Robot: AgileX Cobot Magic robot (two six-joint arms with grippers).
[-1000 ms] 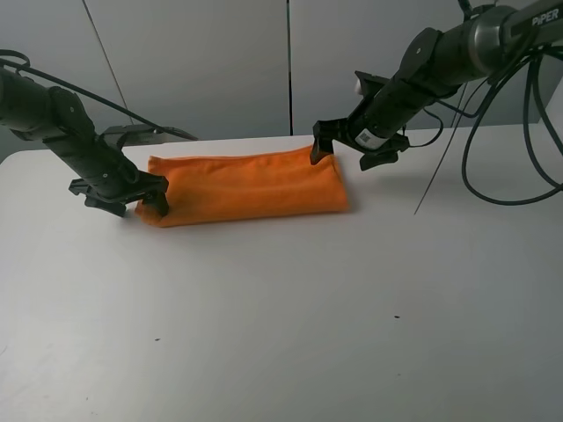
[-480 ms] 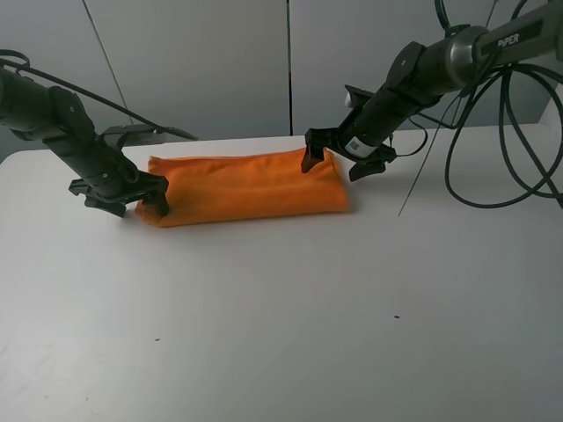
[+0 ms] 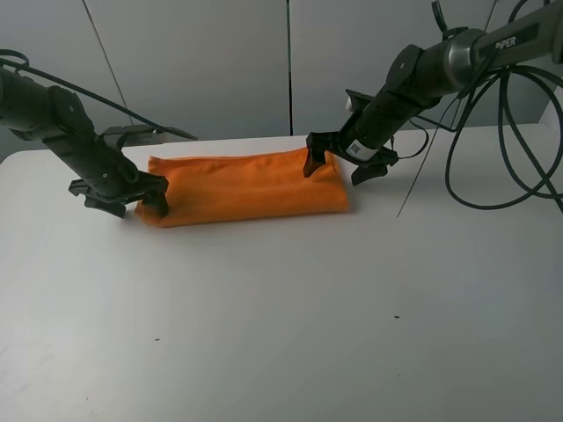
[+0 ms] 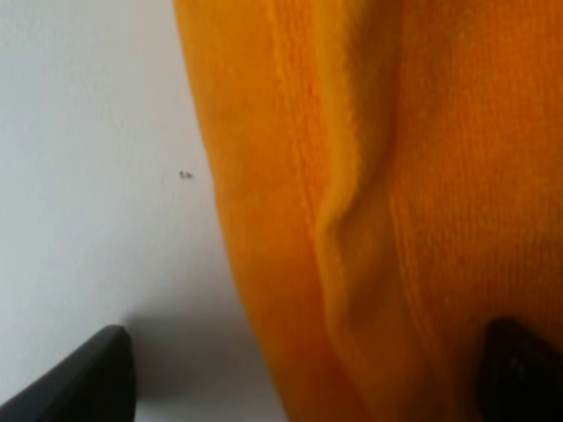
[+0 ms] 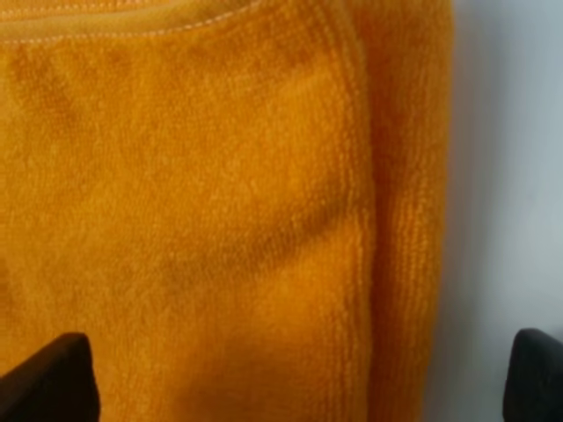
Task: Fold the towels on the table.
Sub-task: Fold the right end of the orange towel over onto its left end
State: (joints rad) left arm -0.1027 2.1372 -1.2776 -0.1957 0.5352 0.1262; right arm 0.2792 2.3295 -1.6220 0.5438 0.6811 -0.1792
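The orange towel should next be grabbed by its layered short edge [image 3: 339, 180] with my right gripper, to fold it toward the orange towel's opposite end.
The orange towel [image 3: 246, 185] lies folded into a long strip at the back of the white table [image 3: 308, 308]. My left gripper [image 3: 136, 205] is open and low at the strip's left end, with one finger on each side of the front-left corner. In the left wrist view the towel [image 4: 422, 176] fills only the right part of the gap between the fingers [image 4: 79, 387], with bare white table at the left. My right gripper [image 3: 339, 169] is open at the strip's far-right corner and straddles its edge. The right wrist view shows the towel [image 5: 176, 220] and its layered edge between the fingers [image 5: 44, 378]. No label shows on the towel.
Black cables [image 3: 493, 158] hang from the right arm and loop over the table's back right. Grey wall panels [image 3: 220, 61] stand right behind the table's far edge. A tiny dark speck [image 3: 396, 317] marks the tabletop at the front.
My right gripper has moved a little left and down onto the towel's far-right corner, then held almost still. The left gripper and the towel have not moved.
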